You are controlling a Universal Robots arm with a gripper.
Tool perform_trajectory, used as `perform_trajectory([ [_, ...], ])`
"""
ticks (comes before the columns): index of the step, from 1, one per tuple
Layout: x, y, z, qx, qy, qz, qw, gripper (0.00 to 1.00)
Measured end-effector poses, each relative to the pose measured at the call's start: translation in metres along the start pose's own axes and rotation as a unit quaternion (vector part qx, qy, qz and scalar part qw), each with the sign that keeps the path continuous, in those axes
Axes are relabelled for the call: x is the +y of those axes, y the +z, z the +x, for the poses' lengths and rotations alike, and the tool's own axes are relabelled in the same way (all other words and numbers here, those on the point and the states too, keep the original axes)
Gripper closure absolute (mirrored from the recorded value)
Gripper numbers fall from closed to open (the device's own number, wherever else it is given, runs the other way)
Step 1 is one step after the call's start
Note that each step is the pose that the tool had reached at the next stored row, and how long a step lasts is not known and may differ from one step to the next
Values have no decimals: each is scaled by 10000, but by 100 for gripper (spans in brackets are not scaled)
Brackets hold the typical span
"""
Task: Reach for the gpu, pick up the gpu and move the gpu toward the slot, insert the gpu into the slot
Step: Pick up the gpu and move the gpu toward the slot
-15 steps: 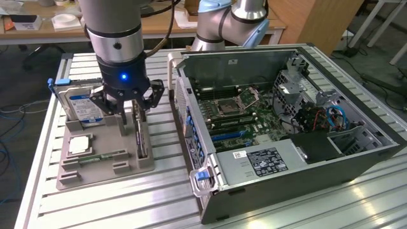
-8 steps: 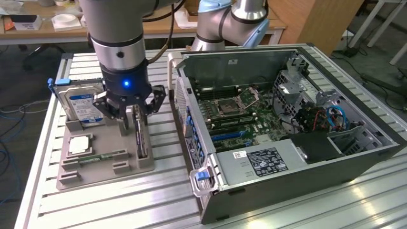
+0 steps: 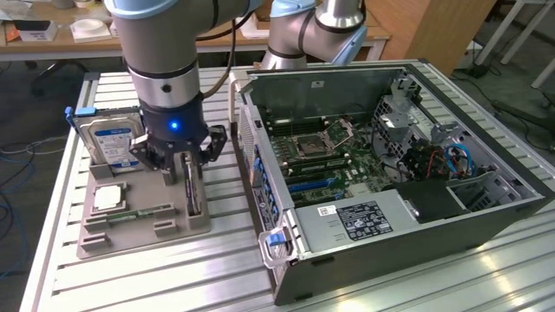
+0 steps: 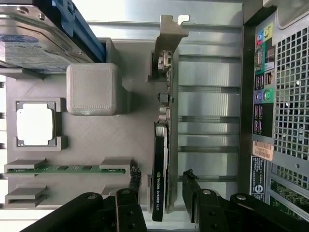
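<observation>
My open fingers are above the upper edge of the GPU (image 3: pixel 192 193) and would miss it, so my gripper needs to lower before closing.
The gpu (image 3: pixel 192 193) stands on its long edge in a grey holder tray (image 3: pixel 147 229) at the exterior view's left. From the wrist it is a thin dark card (image 4: pixel 162 145) with a silver end bracket (image 4: pixel 167 30). My gripper (image 3: pixel 187 164) hangs directly over the card and is open. Its black fingers (image 4: pixel 134 181) stand one on each side of the card, with a gap between each and the card. The bright-blue slot (image 3: pixel 310 186) lies on the motherboard inside the open computer case (image 3: pixel 390 214).
The tray also holds a silver hard drive with a blue label (image 3: pixel 113 140), a square processor (image 3: pixel 108 196) and a narrow green memory stick (image 3: pixel 134 214). The case's rear wall (image 4: pixel 275 106) rises close beside the tray. A second arm (image 3: pixel 312 32) stands behind the case.
</observation>
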State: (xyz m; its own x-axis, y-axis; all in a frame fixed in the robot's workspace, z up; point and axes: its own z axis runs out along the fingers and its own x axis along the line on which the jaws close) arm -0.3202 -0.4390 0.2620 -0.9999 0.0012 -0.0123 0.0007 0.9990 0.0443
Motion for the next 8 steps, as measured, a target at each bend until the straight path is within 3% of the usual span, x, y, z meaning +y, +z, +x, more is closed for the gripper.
perform_trajectory([
  [8,-12,122,0,-18,183,2,9998,53],
])
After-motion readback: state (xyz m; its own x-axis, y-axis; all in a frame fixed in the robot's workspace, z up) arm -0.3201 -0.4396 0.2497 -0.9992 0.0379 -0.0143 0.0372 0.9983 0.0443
